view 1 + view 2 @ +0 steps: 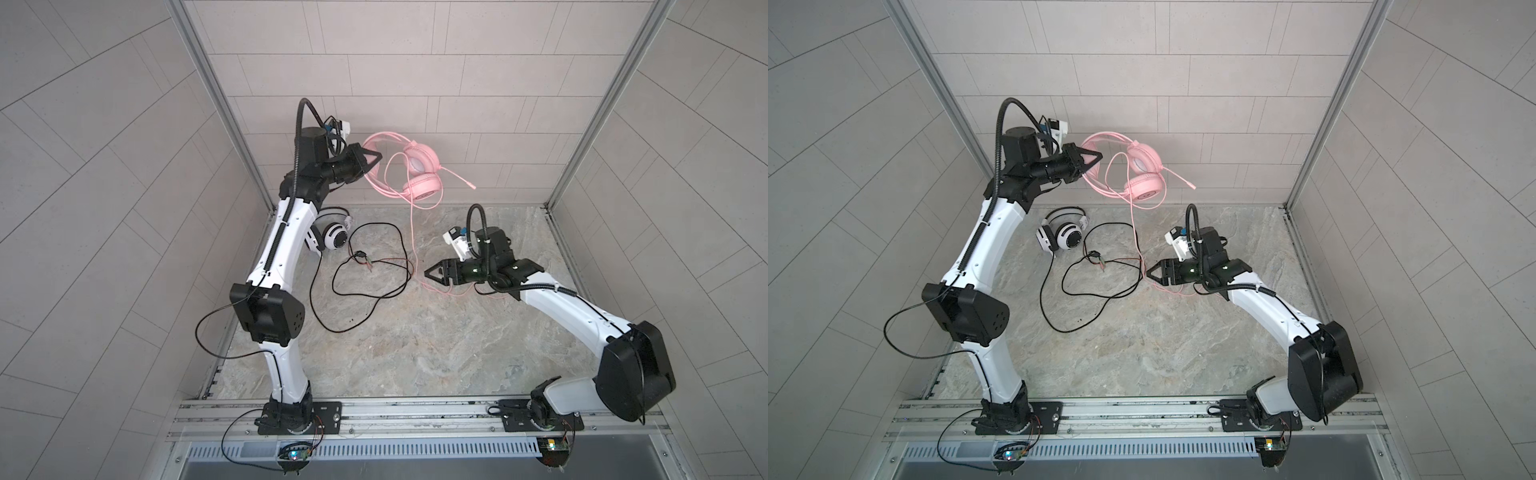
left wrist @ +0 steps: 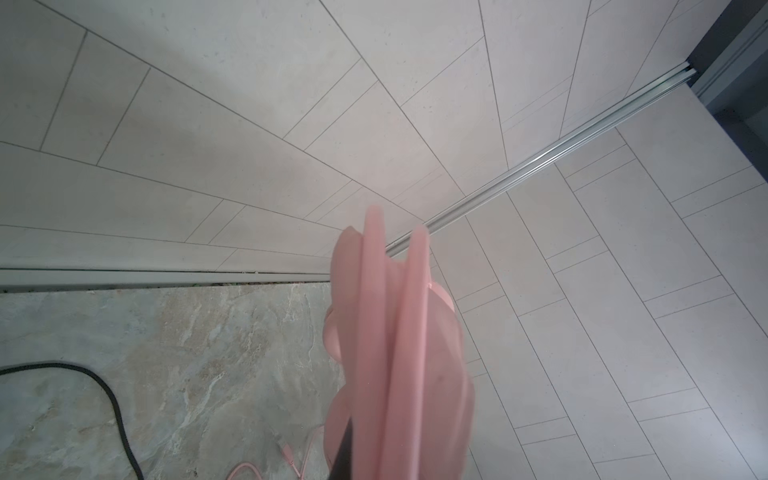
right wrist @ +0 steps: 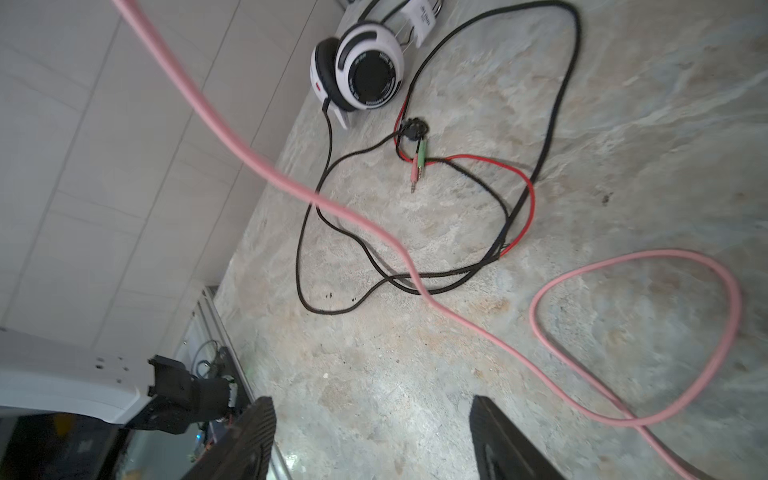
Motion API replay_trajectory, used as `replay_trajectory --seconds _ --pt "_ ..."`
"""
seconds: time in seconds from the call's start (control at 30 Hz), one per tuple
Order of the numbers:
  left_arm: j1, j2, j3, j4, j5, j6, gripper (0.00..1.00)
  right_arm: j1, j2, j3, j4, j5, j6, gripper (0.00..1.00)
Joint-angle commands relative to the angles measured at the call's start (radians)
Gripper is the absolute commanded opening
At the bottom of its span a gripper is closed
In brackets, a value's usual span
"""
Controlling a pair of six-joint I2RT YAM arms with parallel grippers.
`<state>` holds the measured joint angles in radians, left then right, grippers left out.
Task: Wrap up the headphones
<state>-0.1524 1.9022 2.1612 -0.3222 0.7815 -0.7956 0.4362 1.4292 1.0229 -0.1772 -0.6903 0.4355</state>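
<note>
The right gripper grabs the pink cable by its hanging part [image 1: 412,230] below the pink headphones [image 1: 421,160] next, to wind the cable around them.
My left gripper [image 1: 371,159] [image 1: 1093,157] is shut on the headband of the pink headphones [image 1: 420,174] [image 1: 1144,174] and holds them in the air near the back wall. The headband [image 2: 395,332] is in the lower middle of the left wrist view. Their thin pink cable [image 1: 412,232] [image 3: 415,270] hangs to the table and loops beside my right gripper [image 1: 430,274] [image 1: 1152,272] [image 3: 372,403]. That gripper is open and low over the table, with nothing between its fingers. The white-and-black headphones [image 1: 334,237] [image 1: 1065,237] [image 3: 361,75] lie at the back left, with their black cable [image 1: 365,270] [image 3: 552,124] sprawled in loops.
Jack plugs and a thin red wire [image 3: 417,166] lie inside the black cable's loops. Tiled walls with aluminium posts [image 1: 232,124] close the back and sides. The arms' mounting rail [image 1: 415,411] runs along the front edge of the marble table [image 1: 415,353].
</note>
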Motion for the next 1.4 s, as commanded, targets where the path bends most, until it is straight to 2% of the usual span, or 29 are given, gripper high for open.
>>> replay_trajectory --seconds 0.0,0.07,0.17,0.3,0.43,0.5,0.63,0.77,0.83,0.93,1.03,1.1,1.17,1.37 --pt "0.006 0.003 0.071 0.011 0.012 -0.025 0.00 0.035 0.068 0.003 0.258 0.060 -0.040 0.78" --pt "0.007 0.002 0.082 -0.007 0.010 -0.022 0.00 0.061 0.132 0.014 0.343 0.048 -0.026 0.82" --pt "0.011 -0.009 0.082 -0.017 0.006 -0.023 0.00 0.100 0.225 0.030 0.454 0.071 0.000 0.82" --pt "0.018 -0.017 0.081 -0.025 0.003 -0.026 0.00 0.118 0.296 0.053 0.554 0.125 0.020 0.79" --pt "0.024 -0.022 0.077 -0.031 0.004 -0.027 0.00 0.108 0.313 0.089 0.537 0.150 -0.008 0.76" --pt "0.029 -0.021 0.080 -0.030 0.009 -0.028 0.00 0.102 0.308 0.104 0.509 0.148 -0.021 0.72" --pt "0.046 -0.023 0.083 -0.028 0.012 -0.037 0.00 0.083 0.289 0.081 0.475 0.157 -0.044 0.70" --pt "0.050 -0.022 0.083 -0.006 0.012 -0.055 0.00 0.050 0.310 0.073 0.500 0.138 -0.011 0.70" --pt "0.050 -0.017 0.083 0.004 0.012 -0.065 0.00 0.053 0.336 0.105 0.492 0.112 -0.004 0.63" --pt "0.052 -0.015 0.082 0.008 0.016 -0.067 0.00 0.075 0.347 0.142 0.484 0.101 0.002 0.43" --pt "0.058 -0.016 0.074 0.003 0.017 -0.059 0.00 0.084 0.320 0.165 0.446 0.094 0.011 0.17" --pt "0.063 -0.021 0.051 0.002 0.015 -0.050 0.00 0.084 0.272 0.179 0.361 0.102 -0.015 0.07" --pt "0.068 -0.029 0.017 -0.008 0.005 -0.023 0.00 0.082 0.206 0.205 0.238 0.134 -0.063 0.01" --pt "0.068 -0.063 -0.080 -0.097 -0.051 0.108 0.00 0.063 -0.009 0.324 -0.132 0.242 -0.196 0.00"
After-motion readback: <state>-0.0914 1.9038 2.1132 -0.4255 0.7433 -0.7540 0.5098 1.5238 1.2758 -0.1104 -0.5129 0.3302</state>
